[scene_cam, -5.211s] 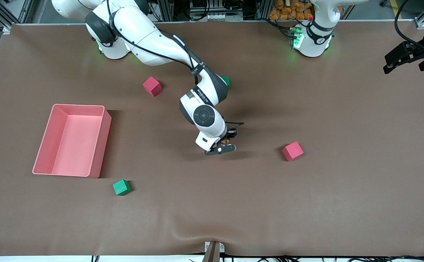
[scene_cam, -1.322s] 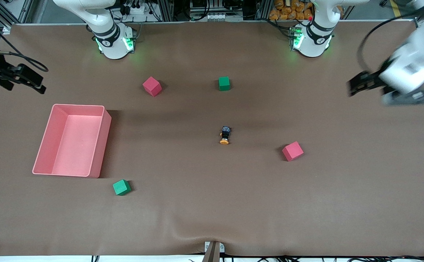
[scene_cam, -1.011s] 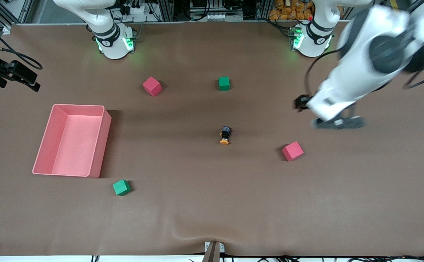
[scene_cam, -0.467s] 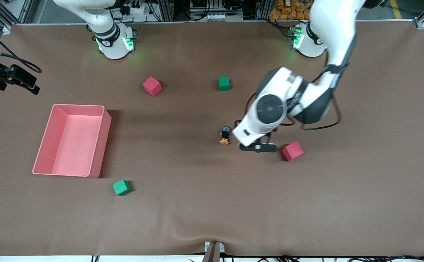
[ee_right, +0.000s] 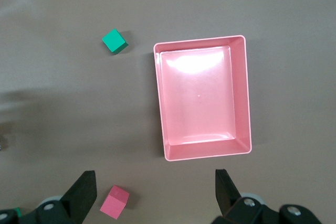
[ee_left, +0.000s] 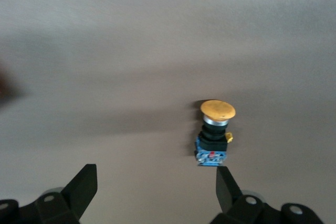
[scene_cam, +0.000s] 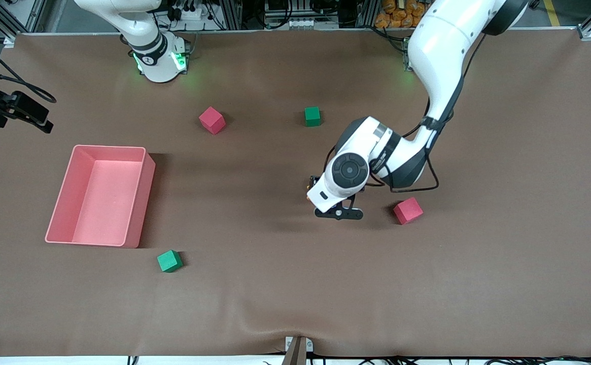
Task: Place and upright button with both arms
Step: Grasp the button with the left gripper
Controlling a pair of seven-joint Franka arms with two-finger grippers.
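The left gripper should next take hold of the button to place it upright, and the part to grab is its blue-black base (ee_left: 211, 150) below the orange cap (ee_left: 218, 109).
The button (ee_left: 214, 132) lies on its side on the brown mat, with an orange cap and a blue-black base. In the front view it is almost hidden under the left wrist; only a sliver (scene_cam: 309, 186) shows. My left gripper (ee_left: 156, 192) is open and empty low over the mat. The button lies just off one fingertip (ee_left: 226, 184), outside the gap. In the front view the left gripper (scene_cam: 338, 210) is at mid-table. My right gripper (scene_cam: 36, 117) waits, open and empty, high past the right arm's end of the table. It also shows in the right wrist view (ee_right: 155, 192).
A red cube (scene_cam: 408, 210) sits close beside the left gripper, toward the left arm's end. Another red cube (scene_cam: 211, 120) and a green cube (scene_cam: 312, 116) lie nearer the bases. A pink tray (scene_cam: 110, 147) and a second green cube (scene_cam: 169, 261) are toward the right arm's end.
The left arm has swung in from its end of the table and come down beside the button. The right gripper has risen from mid-table and gone back to its end. The button has not moved.
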